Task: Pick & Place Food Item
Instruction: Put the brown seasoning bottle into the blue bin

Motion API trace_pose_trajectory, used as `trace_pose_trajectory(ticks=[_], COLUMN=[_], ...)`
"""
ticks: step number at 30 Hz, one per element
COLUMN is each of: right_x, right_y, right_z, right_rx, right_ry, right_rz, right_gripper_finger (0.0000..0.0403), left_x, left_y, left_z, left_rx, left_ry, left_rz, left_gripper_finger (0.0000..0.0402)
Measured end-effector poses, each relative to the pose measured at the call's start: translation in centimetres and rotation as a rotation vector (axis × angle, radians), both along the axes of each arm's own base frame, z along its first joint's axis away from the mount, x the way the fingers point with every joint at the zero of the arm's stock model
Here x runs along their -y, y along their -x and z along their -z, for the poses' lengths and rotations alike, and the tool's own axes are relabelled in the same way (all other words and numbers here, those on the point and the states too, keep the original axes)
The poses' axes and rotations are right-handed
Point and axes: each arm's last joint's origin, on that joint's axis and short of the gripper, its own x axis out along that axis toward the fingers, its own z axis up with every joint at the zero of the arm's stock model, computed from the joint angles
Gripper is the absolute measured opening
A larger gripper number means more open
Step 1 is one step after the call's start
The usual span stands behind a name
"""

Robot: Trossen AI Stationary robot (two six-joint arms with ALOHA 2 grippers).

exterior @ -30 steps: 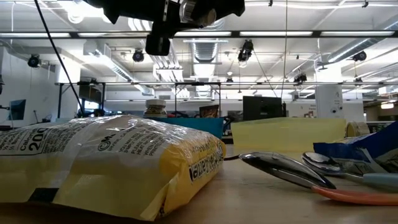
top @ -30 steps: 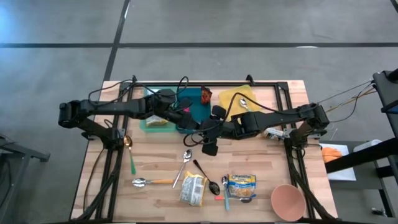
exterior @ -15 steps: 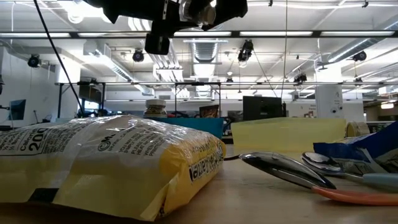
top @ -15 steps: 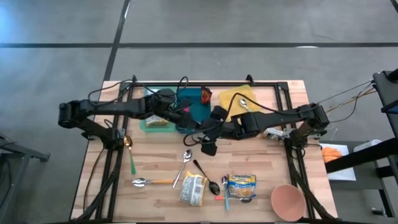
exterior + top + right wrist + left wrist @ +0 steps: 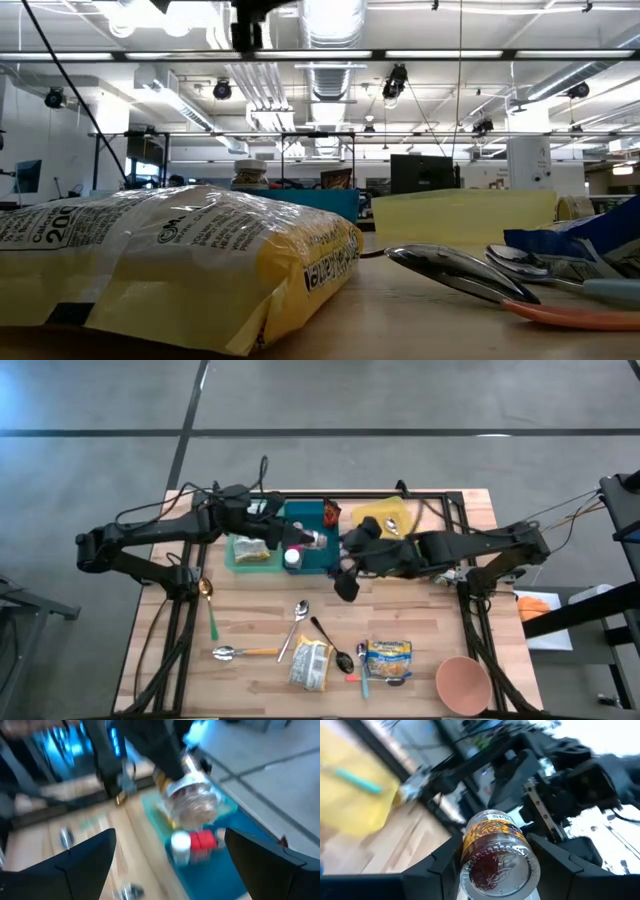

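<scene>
Next, my right gripper grabs the spice jar by its clear end [image 5: 319, 541], to set the jar down in the teal tray [image 5: 306, 518].
My left gripper [image 5: 303, 542] is shut on a clear spice jar [image 5: 495, 851] with a yellow and orange label, above the teal tray [image 5: 306, 518] at the table's far middle. The right wrist view shows the same jar [image 5: 191, 802] held up by the left arm. My right gripper [image 5: 344, 578] hangs just right of it, open, its fingers [image 5: 85, 862] wide apart with nothing between them. A small red bottle with a white cap [image 5: 192, 842] lies in the teal tray under the jar. My left gripper pinches the jar between its two fingers, one on each of two opposite sides [image 5: 462, 862]. The jar's clear end faces the wrist camera, so the jar lies along the fingers. It is lifted clear, above the teal tray.
A green container [image 5: 250, 552] sits left of the teal tray, a yellow tray [image 5: 388, 518] right of it. Toward the near edge lie a yellow food packet [image 5: 310, 663], a blue and yellow packet [image 5: 388, 660], several spoons [image 5: 298, 622] and a pink bowl [image 5: 463, 683].
My right gripper has opened, risen and drawn back a little toward the right. My left gripper has risen with the jar and rolled somewhat, staying shut on it. In the low view both arms have climbed almost out of the top of the picture.
</scene>
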Motion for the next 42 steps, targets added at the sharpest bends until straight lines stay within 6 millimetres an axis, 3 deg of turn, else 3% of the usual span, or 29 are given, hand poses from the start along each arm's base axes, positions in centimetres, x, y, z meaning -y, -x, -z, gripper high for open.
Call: trace_pose_trajectory(ticks=[6, 13, 35, 38, 42], right_x=[-0.5, -1.6, -0.3, -0.2, 0.2], right_y=[0.5, 0.5, -1.5, -1.5, -1.5], right_z=[-2.2, -3.7, -3.3, -3.3, -3.3], right_rx=[0.149, 0.137, 0.142, 0.141, 0.138], right_ry=[0.171, 0.524, 0.592, 0.594, 0.598], right_rz=[-0.100, -0.144, -0.170, -0.172, -0.169], right_gripper_finger=[0.0373, 0.0373, 0.0372, 0.0354, 0.0299], left_x=[0.1, 0.0, 0.0, 0.0, 0.0], left_y=[0.1, 0.4, 0.4, 0.4, 0.4], left_z=[-2.1, -3.1, -3.4, -3.4, -3.4], left_rx=[0.190, 0.257, 0.289, 0.290, 0.290], left_ry=[0.024, 0.145, 0.148, 0.144, 0.141], left_rz=[0.061, 0.101, 0.106, 0.110, 0.114], left_gripper_finger=[0.0191, 0.0191, 0.0191, 0.0191, 0.0191])
